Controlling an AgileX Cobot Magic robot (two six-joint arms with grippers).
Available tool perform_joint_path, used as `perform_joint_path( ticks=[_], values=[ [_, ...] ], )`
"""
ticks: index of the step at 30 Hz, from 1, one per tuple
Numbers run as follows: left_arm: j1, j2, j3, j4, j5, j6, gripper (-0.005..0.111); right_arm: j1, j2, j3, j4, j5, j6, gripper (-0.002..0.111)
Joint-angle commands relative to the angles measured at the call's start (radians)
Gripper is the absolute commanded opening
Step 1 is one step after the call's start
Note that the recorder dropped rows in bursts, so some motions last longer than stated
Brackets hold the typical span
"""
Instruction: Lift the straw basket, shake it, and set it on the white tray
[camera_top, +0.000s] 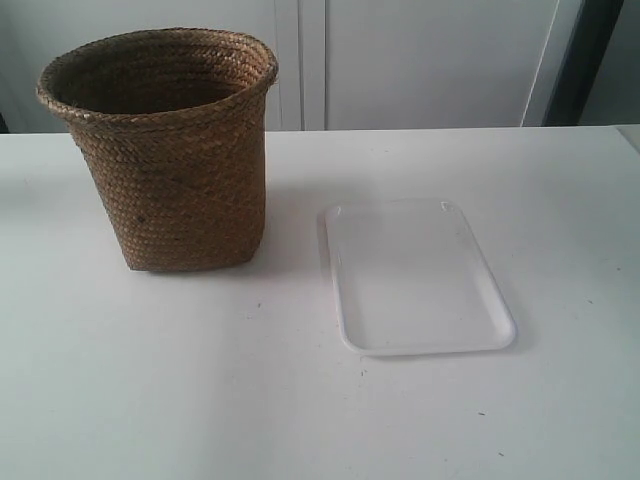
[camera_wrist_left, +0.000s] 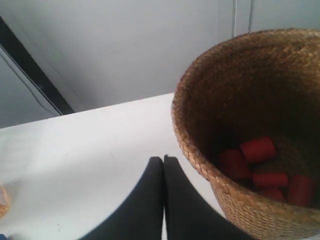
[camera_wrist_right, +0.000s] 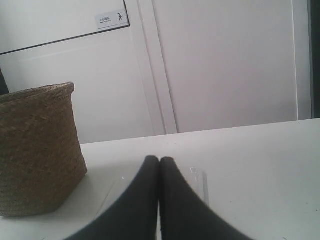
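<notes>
The woven body (camera_top: 182, 190) is too wide for my fingers to reach across, so my left gripper will next take the straw basket by its thin braided rim (camera_top: 47, 88).
The straw basket (camera_top: 165, 150) stands upright on the white table, at the exterior view's left. The white tray (camera_top: 415, 278) lies flat beside it, to the right, with nothing on it. Neither arm shows in the exterior view. My left gripper (camera_wrist_left: 163, 159) is shut and holds nothing, just outside the basket's braided rim (camera_wrist_left: 192, 150). Several red cylinders (camera_wrist_left: 257, 150) lie at the bottom of the basket. My right gripper (camera_wrist_right: 159, 160) is shut and holds nothing, in front of the tray (camera_wrist_right: 200, 182), with the basket (camera_wrist_right: 37, 150) off to one side.
The white table (camera_top: 200, 390) runs to a far edge below white cabinet doors (camera_top: 420, 60). A dark vertical strip (camera_top: 590, 60) stands at the back right. A small orange object (camera_wrist_left: 3, 200) sits at the left wrist view's edge.
</notes>
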Motion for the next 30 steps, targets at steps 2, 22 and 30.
perform_joint_path(
  ticks=[2, 22, 30],
  values=[
    [-0.007, 0.183, -0.175, -0.098, 0.158, 0.069, 0.000, 0.007, -0.003, 0.004, 0.000, 0.000, -0.008, 0.000],
    [-0.007, 0.484, -0.457, 0.009, 0.284, -0.171, 0.049, 0.007, -0.003, 0.004, 0.000, 0.031, -0.008, 0.000],
    [-0.007, 0.516, -0.460, 0.004, 0.296, -0.175, 0.048, 0.007, -0.003, 0.004, 0.000, 0.031, -0.008, 0.000]
  ],
)
